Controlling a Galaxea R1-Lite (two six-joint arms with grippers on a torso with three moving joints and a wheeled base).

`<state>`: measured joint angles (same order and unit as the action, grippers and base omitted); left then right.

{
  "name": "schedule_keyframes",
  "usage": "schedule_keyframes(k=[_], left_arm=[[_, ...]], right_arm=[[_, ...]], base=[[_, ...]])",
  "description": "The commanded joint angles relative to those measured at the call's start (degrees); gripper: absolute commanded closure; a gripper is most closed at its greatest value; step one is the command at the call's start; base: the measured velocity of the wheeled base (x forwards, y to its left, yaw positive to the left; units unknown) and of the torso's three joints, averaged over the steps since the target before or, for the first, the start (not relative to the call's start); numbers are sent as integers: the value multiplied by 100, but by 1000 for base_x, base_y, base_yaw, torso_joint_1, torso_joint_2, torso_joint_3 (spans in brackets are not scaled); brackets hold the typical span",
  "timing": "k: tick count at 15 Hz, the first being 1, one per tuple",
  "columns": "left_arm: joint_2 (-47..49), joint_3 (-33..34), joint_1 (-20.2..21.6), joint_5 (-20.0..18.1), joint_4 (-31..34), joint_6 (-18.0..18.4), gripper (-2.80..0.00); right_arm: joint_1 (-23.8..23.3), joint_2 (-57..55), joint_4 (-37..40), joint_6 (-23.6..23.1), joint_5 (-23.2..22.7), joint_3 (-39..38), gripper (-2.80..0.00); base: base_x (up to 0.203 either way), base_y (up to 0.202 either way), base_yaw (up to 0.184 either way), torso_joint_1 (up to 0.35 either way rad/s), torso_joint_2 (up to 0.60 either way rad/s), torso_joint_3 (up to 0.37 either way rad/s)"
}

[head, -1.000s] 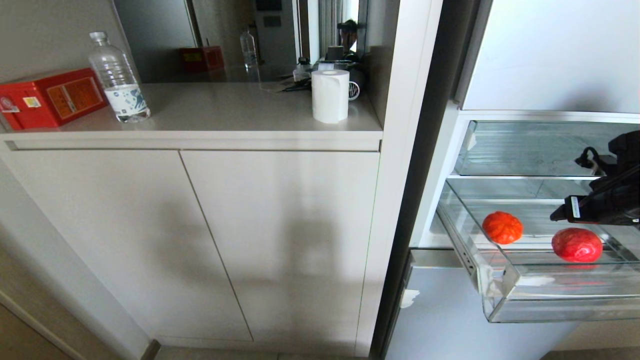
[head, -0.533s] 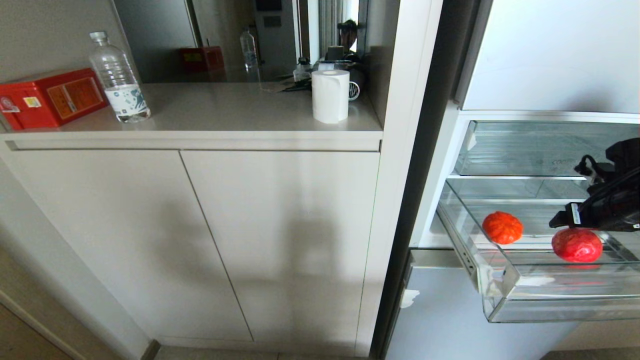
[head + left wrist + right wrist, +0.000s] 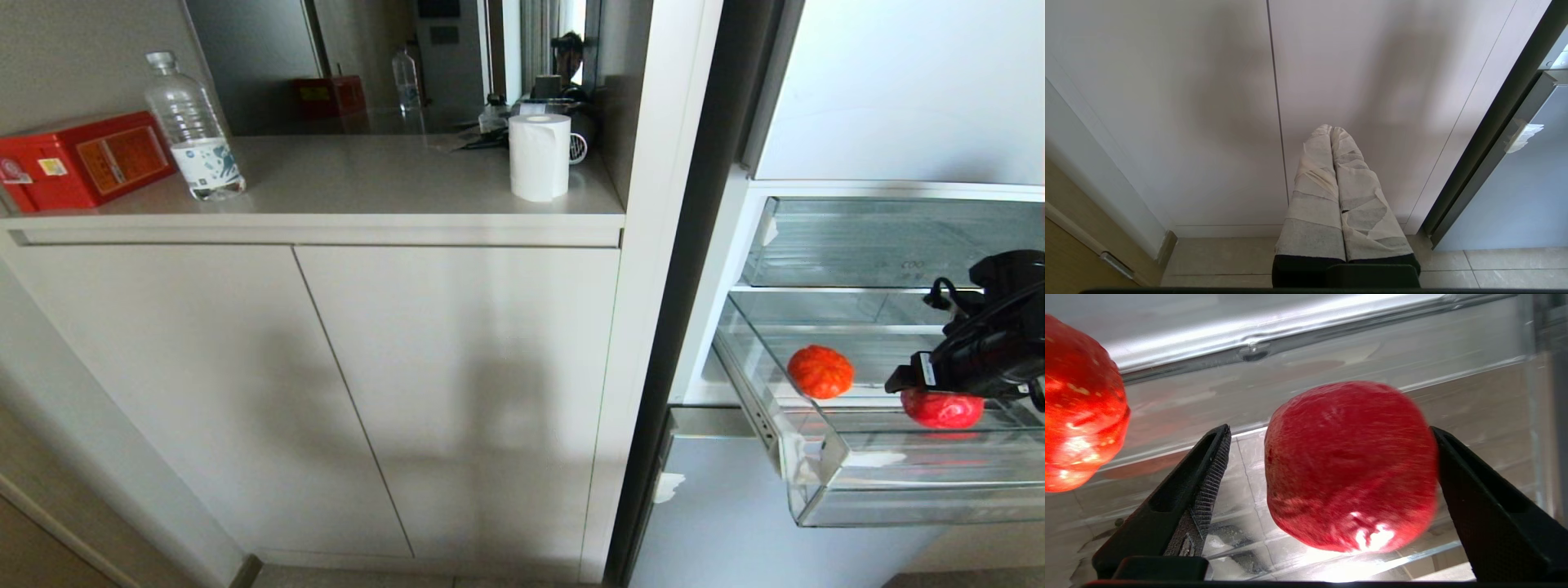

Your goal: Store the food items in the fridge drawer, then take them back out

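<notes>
The red item needs to come back out of the clear fridge drawer [image 3: 898, 500], so my right gripper needs to grab it by its rounded sides.
Two food items lie in the pulled-out clear fridge drawer [image 3: 898, 500]: an orange-red ribbed one [image 3: 820, 371] on the left and a rounder red one [image 3: 943, 411] on the right. My right gripper [image 3: 927, 382] reaches into the drawer from the right and hides the top of the red one. In the right wrist view the gripper [image 3: 1329, 430] stands open astride the red item [image 3: 1349, 465]; one finger is close against its side, the other stands clear with a gap. The ribbed item [image 3: 1079, 404] lies off to the side. My left gripper [image 3: 1331, 130] hangs shut and empty before the cabinet doors.
A shallower clear tray [image 3: 865, 245] sits above the drawer, and a pale-blue door panel [image 3: 735, 523] below it. Left of the fridge, a cabinet counter [image 3: 367, 184] carries a red box [image 3: 82, 159], a water bottle [image 3: 194, 131] and a paper roll [image 3: 539, 155].
My right gripper has sunk from above the drawer down over the red item, whose top it now covers. Both food items and the left arm have stayed put.
</notes>
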<state>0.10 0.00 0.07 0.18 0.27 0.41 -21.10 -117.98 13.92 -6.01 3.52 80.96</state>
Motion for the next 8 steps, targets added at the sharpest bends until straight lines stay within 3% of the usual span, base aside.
schedule_keyframes(k=[1, 3, 4, 8], left_arm=[[3, 0, 1, 2, 0, -2, 0], [5, 0, 1, 3, 0, -3, 0], [-1, 0, 1, 8, 0, 2, 0], [8, 0, 1, 8, 0, 2, 0]], right_arm=[[1, -132, 5, -5, 2, -1, -280], [1, -187, -3, 3, -1, 2, -280], [1, -216, -3, 12, -1, -1, 0], [1, -173, -7, 21, -1, 25, 0]], base=[[0, 0, 0, 0, 0, 0], [0, 0, 0, 0, 0, 0], [0, 0, 0, 0, 0, 0], [0, 0, 0, 0, 0, 0]])
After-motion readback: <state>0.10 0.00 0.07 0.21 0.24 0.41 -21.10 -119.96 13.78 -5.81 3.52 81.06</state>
